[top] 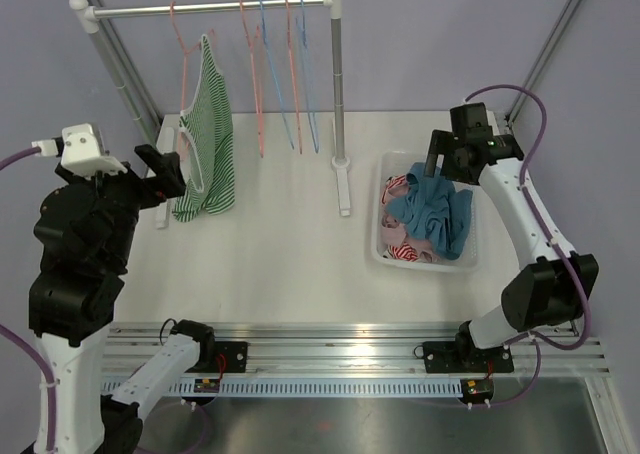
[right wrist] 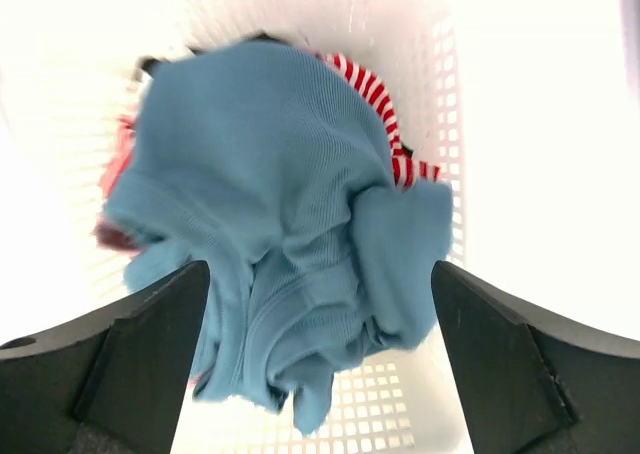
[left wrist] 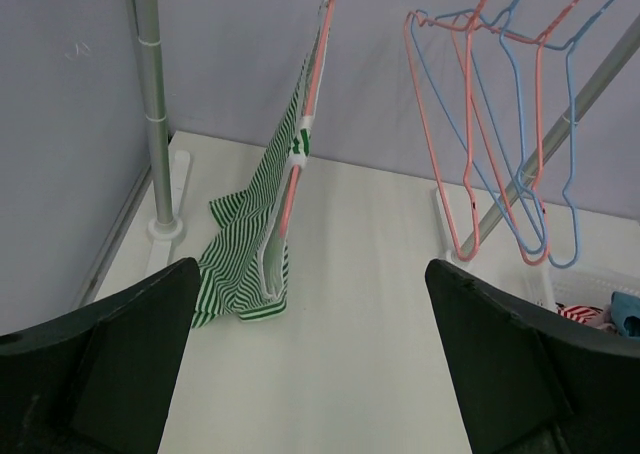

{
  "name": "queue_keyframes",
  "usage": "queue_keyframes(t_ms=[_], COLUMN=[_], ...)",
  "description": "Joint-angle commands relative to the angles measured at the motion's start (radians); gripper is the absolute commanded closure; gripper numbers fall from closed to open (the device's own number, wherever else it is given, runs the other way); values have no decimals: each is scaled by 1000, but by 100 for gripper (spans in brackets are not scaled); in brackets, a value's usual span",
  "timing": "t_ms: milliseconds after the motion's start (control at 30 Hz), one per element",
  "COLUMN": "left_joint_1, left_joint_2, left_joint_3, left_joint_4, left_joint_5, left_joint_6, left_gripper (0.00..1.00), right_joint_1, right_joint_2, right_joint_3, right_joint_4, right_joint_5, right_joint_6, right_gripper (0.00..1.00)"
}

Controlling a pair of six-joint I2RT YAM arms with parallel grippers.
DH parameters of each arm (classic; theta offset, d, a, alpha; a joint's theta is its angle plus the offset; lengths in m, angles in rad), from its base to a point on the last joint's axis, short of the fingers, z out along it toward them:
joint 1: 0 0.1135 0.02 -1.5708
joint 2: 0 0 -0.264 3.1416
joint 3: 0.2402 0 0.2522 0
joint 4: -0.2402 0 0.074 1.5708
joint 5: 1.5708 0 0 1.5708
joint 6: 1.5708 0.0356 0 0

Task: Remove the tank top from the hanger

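Observation:
I should grab the pink hanger's near arm (top: 183, 143) (left wrist: 290, 198) next with my left gripper. That leaves the hanger's hook and the tank top free, so the top can be removed.
A green-and-white striped tank top (top: 207, 139) hangs on a pink hanger (top: 183, 49) at the left end of the rail; its hem touches the table. In the left wrist view the top (left wrist: 262, 236) hangs ahead, left of centre. My left gripper (top: 165, 169) is open and empty, just left of the top's lower part. My right gripper (top: 437, 161) is open and empty above the white basket (top: 385, 169), over a blue garment (right wrist: 290, 214).
Several empty pink and blue hangers (top: 280, 74) hang on the rail (top: 215, 7). The rack's right post (top: 338, 84) and its foot (top: 343, 189) stand mid-table. The basket holds blue, pink and red-striped clothes (top: 400, 246).

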Motion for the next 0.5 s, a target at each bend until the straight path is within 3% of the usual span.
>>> queue_keyframes(t_ms=[0, 133, 233, 467], left_joint_1=[-1, 0, 17, 121], left_joint_2=[121, 256, 375, 650], left_joint_3=[78, 182, 285, 560], left_joint_4=[-25, -37, -52, -133], left_joint_5=[-32, -49, -37, 115], left_joint_6=[58, 95, 119, 150], left_gripper=[1, 1, 1, 1], right_joint_1=[8, 8, 8, 8], right_joint_2=[-108, -235, -358, -577], right_joint_3=[72, 51, -35, -219], right_joint_4=[-49, -37, 58, 253], right_joint_5=[5, -130, -370, -712], right_joint_6=[-49, -74, -57, -6], right_gripper=[0, 1, 0, 0])
